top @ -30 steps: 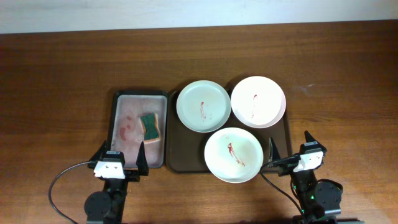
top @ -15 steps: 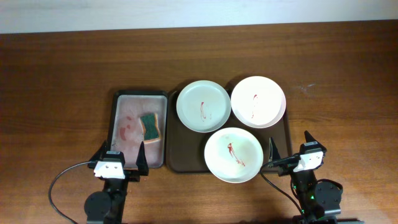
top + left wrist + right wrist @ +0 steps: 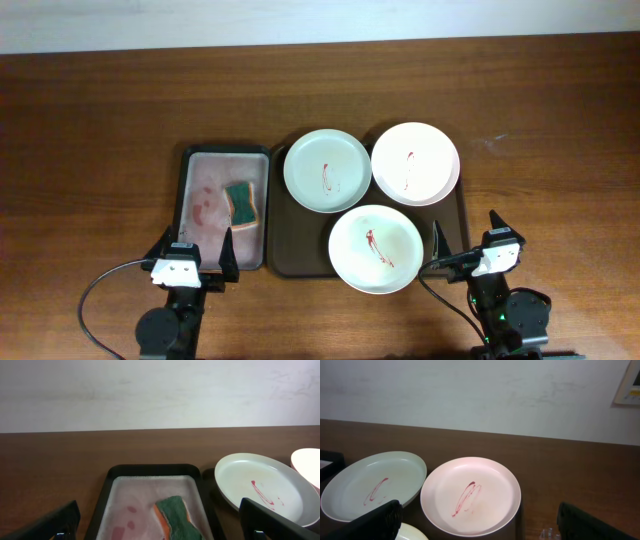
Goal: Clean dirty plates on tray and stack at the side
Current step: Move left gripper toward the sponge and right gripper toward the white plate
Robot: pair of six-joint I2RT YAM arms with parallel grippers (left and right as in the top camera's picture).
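Observation:
The left gripper pinches the sponge by its green side next, which leaves the orange side free to wipe the dirty plates clean.
Three plates with thin red smears lie on the dark brown tray (image 3: 295, 250): a greenish-white plate (image 3: 328, 171) at the back left, a pinkish-white plate (image 3: 415, 163) at the back right, a greenish-white plate (image 3: 375, 249) in front. My left gripper (image 3: 190, 259) is open and empty near the front edge, in front of the small tray. My right gripper (image 3: 467, 250) is open and empty at the brown tray's front right corner. The right wrist view shows the pinkish plate (image 3: 470, 495) and the back greenish plate (image 3: 375, 484). The left wrist view shows the back greenish plate (image 3: 262, 487).
A smaller black tray (image 3: 190, 165) with a pinkish bottom lies left of the brown tray and holds a green and orange sponge (image 3: 241, 203), also in the left wrist view (image 3: 175, 517). Wood-grain tabletop (image 3: 540, 130) lies on all sides. A pale wall stands behind the table.

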